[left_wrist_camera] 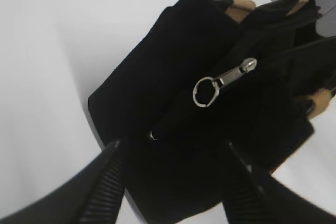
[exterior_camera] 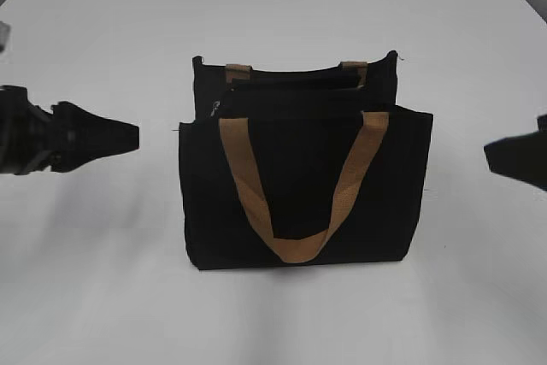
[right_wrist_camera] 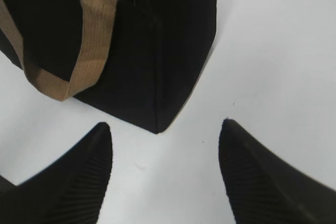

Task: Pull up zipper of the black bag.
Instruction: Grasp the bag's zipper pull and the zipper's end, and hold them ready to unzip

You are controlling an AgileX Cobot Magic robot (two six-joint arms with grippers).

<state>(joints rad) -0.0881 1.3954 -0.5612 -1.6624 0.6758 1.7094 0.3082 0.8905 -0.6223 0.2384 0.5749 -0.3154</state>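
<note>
The black bag (exterior_camera: 212, 203) lies soft and unheld on the table, so my left gripper will next pinch the bag by the fabric end (exterior_camera: 203, 116) of its zipper, to hold it steady for the zipper pull.
The black bag (exterior_camera: 303, 179) stands upright at the middle of the white table, its tan strap hanging down the front. The zipper runs along its top edge, with the small silvery pull tab (exterior_camera: 214, 109) at the left end. In the left wrist view the pull tab (left_wrist_camera: 224, 81) with its ring hangs on the bag (left_wrist_camera: 157, 87), ahead of the jaws. My left gripper (exterior_camera: 132, 132) is open, left of the bag and apart from it; its jaws (left_wrist_camera: 173, 148) frame the bag's end. My right gripper (exterior_camera: 489, 154) is open at the right, near the bag's lower corner (right_wrist_camera: 157, 127).
The white table (exterior_camera: 102, 279) surrounds the bag on all sides. A tan strap loop (right_wrist_camera: 79, 72) hangs on the bag's front in the right wrist view. The second strap's ends (exterior_camera: 238, 68) show at the bag's back edge.
</note>
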